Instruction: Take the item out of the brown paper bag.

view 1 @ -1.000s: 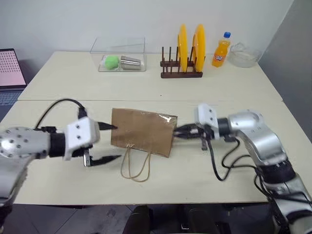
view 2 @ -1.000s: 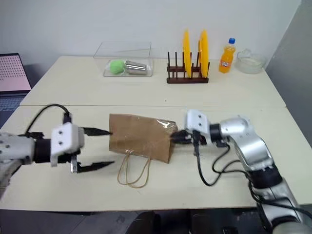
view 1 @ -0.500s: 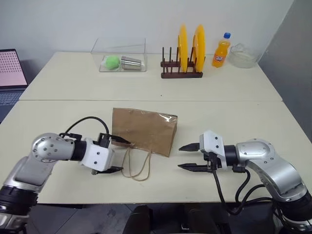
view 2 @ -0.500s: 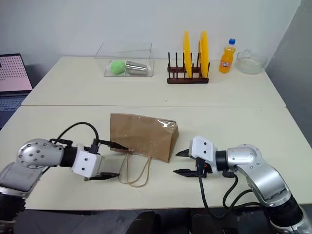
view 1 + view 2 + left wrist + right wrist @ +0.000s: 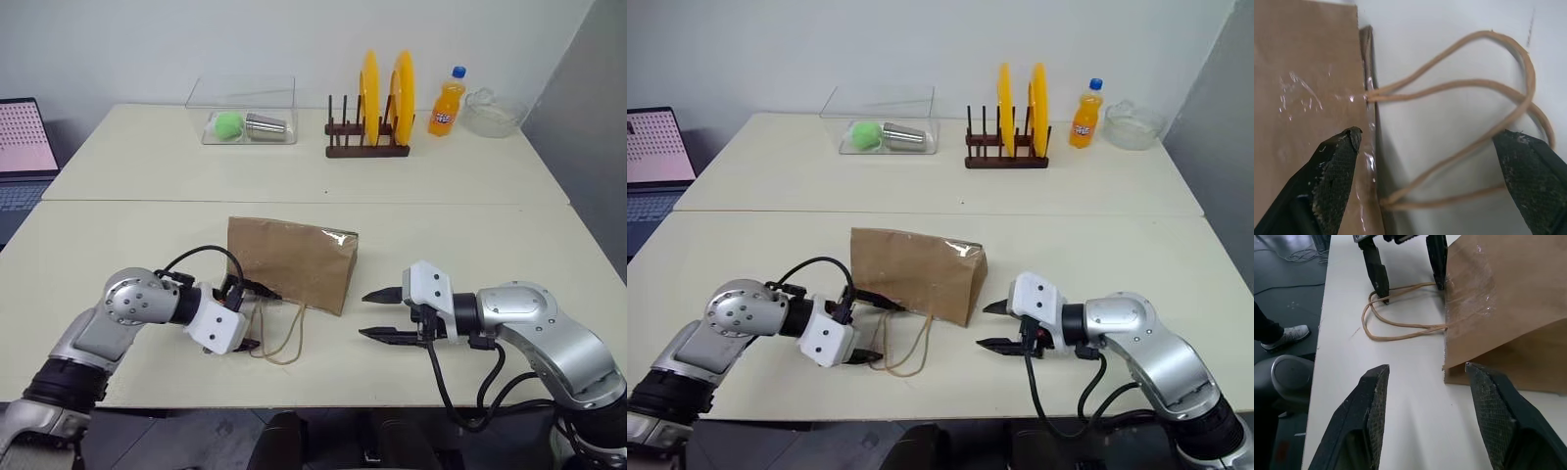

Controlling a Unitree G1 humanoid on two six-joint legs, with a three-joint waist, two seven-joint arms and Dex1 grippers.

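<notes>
The bag's wide body [image 5: 289, 257] lies flat, so my left gripper should next grab the bag by its thin upper loop handle [image 5: 258, 318] to take the item out.
The brown paper bag [image 5: 292, 262] lies flat on the near table, its two loop handles [image 5: 279, 338] trailing toward the front edge. My left gripper [image 5: 257, 316] is open at the bag's mouth. One fingertip [image 5: 1337, 171] rests over the bag's edge, and the other [image 5: 1530, 166] is past the handles [image 5: 1464, 112], which lie between them. My right gripper [image 5: 377, 313] stands open a short way right of the bag, apart from it, with nothing between its fingers. The right wrist view shows the bag [image 5: 1498, 298] and its handles [image 5: 1396, 318]. The item is hidden.
On the far table stand a clear box [image 5: 242, 111] with a green ball and a metal cup, a wooden rack with yellow plates [image 5: 367, 122], an orange soda bottle [image 5: 445, 101] and a glass bowl [image 5: 493, 110]. A laptop [image 5: 22, 147] sits at far left.
My left gripper has come down and right from beside the bag's left end to straddle the handles. My right gripper left the bag's right end, drew back and opened, then held still.
</notes>
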